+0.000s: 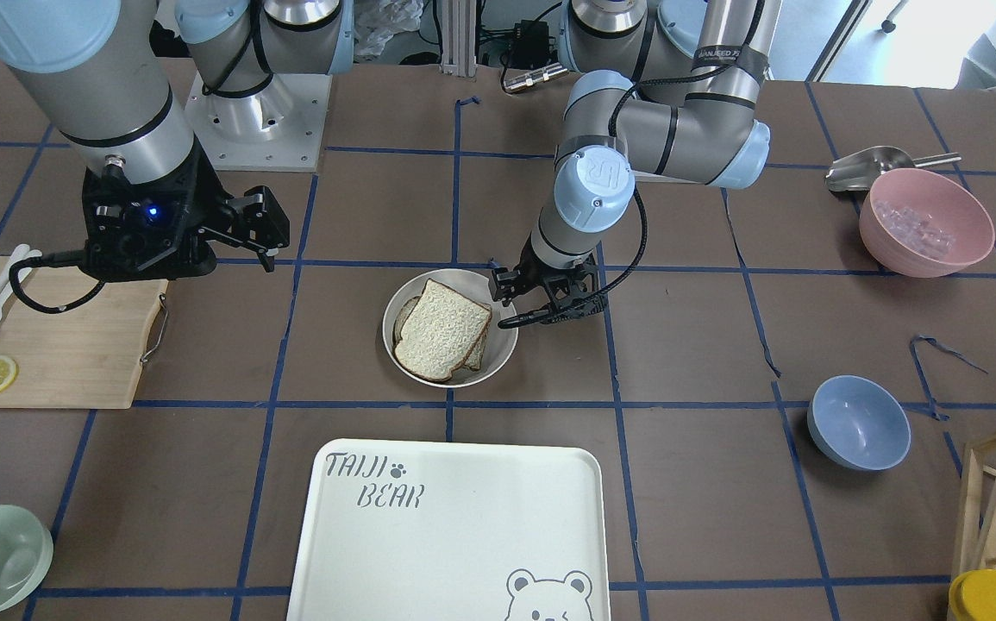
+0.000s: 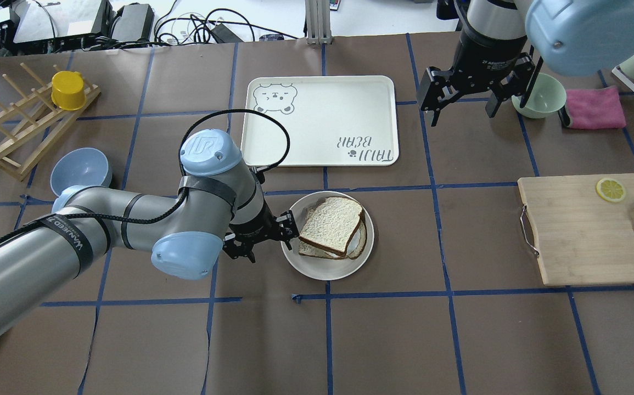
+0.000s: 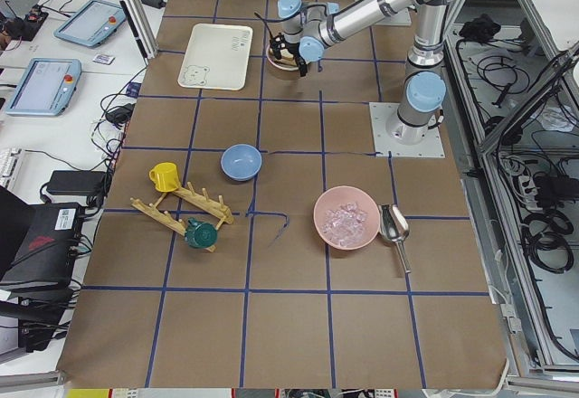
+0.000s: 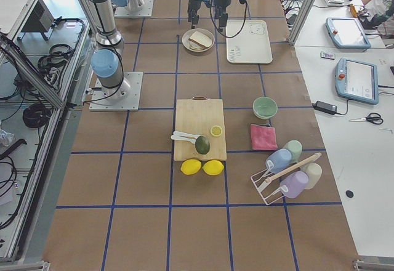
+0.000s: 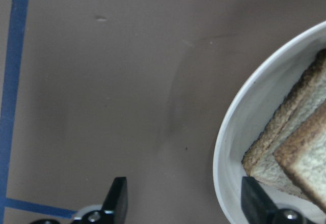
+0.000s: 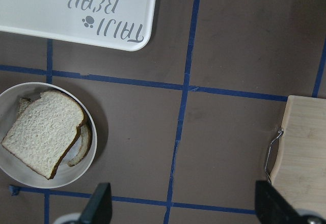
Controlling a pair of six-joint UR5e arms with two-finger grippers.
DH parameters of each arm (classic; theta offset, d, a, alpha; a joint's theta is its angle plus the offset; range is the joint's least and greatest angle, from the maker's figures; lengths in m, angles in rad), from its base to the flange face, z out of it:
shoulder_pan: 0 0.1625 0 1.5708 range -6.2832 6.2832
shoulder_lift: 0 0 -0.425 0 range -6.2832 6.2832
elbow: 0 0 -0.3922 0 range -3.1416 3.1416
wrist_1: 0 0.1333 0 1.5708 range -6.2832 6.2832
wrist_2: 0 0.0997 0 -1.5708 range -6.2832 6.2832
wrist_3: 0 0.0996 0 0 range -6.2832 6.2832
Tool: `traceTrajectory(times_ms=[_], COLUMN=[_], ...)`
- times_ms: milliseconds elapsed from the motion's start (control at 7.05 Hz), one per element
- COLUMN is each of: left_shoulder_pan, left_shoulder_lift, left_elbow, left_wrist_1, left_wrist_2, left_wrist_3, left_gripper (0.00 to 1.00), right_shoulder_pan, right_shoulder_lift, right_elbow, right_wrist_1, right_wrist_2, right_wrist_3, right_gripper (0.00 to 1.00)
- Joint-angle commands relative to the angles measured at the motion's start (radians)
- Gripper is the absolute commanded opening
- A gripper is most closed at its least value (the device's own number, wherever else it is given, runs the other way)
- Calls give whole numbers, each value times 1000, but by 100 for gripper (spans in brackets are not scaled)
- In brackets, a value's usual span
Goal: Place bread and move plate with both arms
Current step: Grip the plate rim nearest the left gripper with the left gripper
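My left gripper is to grab the plate by its rim [image 1: 504,329] next, so that the bread can move onto the TAIJI BEAR tray [image 1: 444,528].
The cream-white plate [image 1: 396,345] sits mid-table and holds a stack of two slices. The plain bread [image 1: 441,330] lies on top, skewed over the lower slice. The overhead view shows the plate [image 2: 322,271] and bread [image 2: 332,218] too. My left gripper [image 1: 504,302] is open and low at the plate's edge. In the left wrist view it [image 5: 186,203] straddles the rim [image 5: 229,132], one finger on the table side and one over the plate. My right gripper [image 2: 462,107] is open and empty, raised well away from the plate [image 6: 15,175].
The white "TAIJI BEAR" tray [image 2: 322,118] lies just beyond the plate. A wooden cutting board [image 2: 580,230] with a lemon slice and cutlery is on my right. A pale green bowl [image 2: 539,94] sits near my right gripper. A blue bowl [image 2: 80,170] is on my left.
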Motion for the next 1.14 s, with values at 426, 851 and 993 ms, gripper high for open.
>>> traceTrajectory(times_ms=[426, 851, 993], left_shoulder_pan=[-6, -6, -6], left_shoulder_lift=[-45, -46, -46], left_elbow=[-6, -5, -5], left_wrist_1=[109, 146, 146], left_wrist_2=[-20, -20, -20], left_wrist_3=[-5, -9, -7], left_gripper=[44, 14, 1], right_shoulder_pan=[-24, -24, -24], right_shoulder_lift=[-42, -51, -51], right_elbow=[6, 6, 6], right_wrist_1=[9, 2, 2], right_wrist_2=[-2, 0, 0], right_wrist_3=[4, 7, 10], right_gripper=[100, 100, 100])
